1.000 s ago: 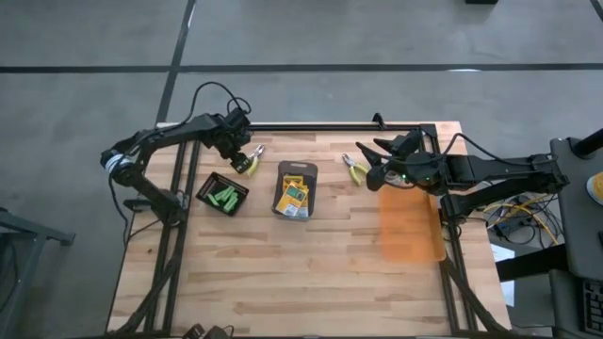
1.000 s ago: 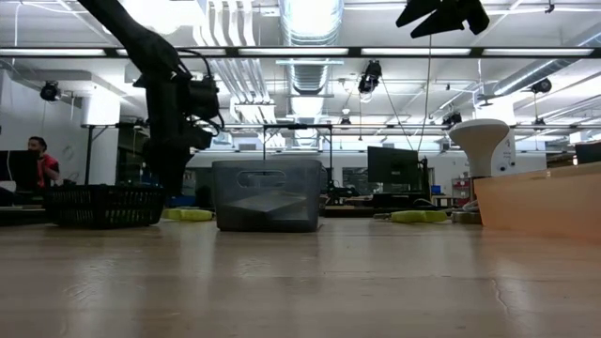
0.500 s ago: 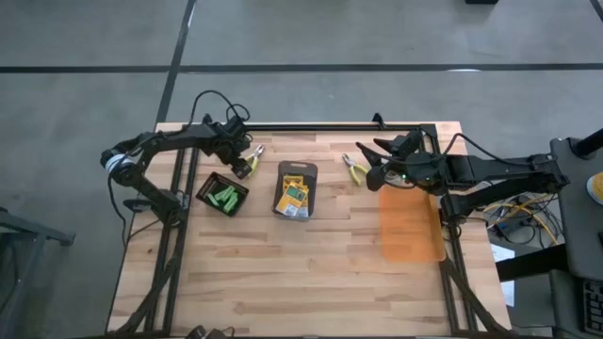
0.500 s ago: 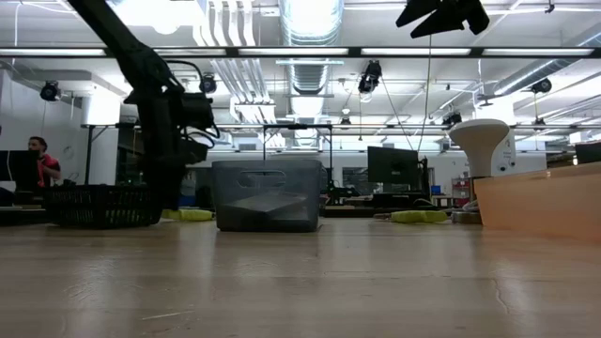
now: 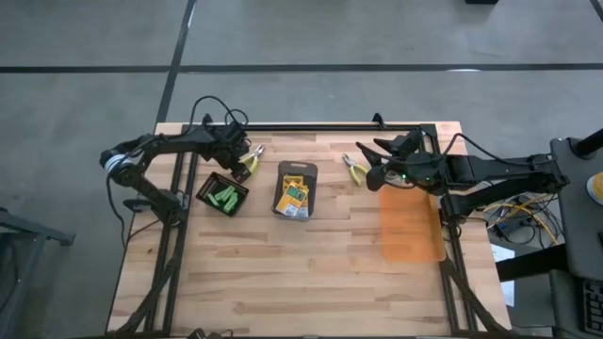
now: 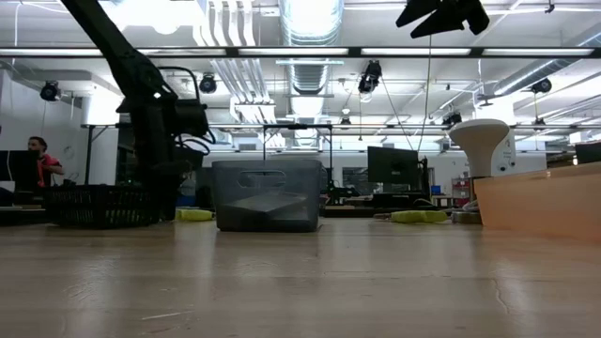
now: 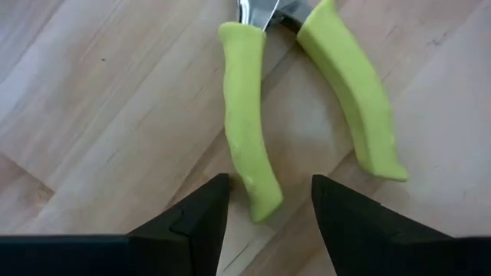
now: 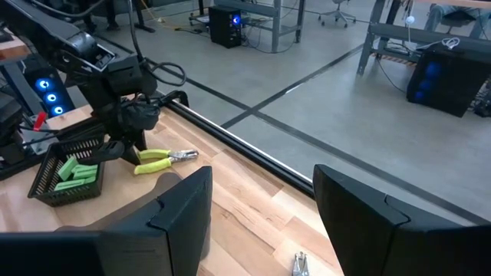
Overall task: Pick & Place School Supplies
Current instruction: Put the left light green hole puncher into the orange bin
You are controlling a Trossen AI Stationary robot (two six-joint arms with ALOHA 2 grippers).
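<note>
My left gripper should close now, because its fingers are on either side of the yellow-green handle's loose end (image 7: 264, 197) in the left wrist view.
One pair of pliers (image 5: 252, 158) with yellow-green handles lies flat on the wooden table near its far left. My left gripper (image 7: 265, 208) points down over it, open, its fingers standing either side of the free end of one handle (image 7: 257, 188); I cannot tell that they touch it. A second pair of pliers (image 5: 352, 169) lies a little right of centre, near the far edge, beneath my raised, open right gripper (image 5: 369, 160). Green sticks (image 5: 224, 197) lie in a black basket (image 5: 205, 188). Yellow-and-green crayon boxes (image 5: 294, 196) lie in a dark grey tray (image 5: 298, 169).
A translucent orange bin (image 5: 410, 226) lies at the table's right edge. A black rail (image 5: 330, 125) runs along the far edge. Bare wood spreads over the table's near half. In the low view a person (image 6: 39, 161) sits far off in the room.
My left gripper has come down toward the pliers at the far left, staying open, and now stands low over their handles. The pliers have not moved. My right arm has kept still.
</note>
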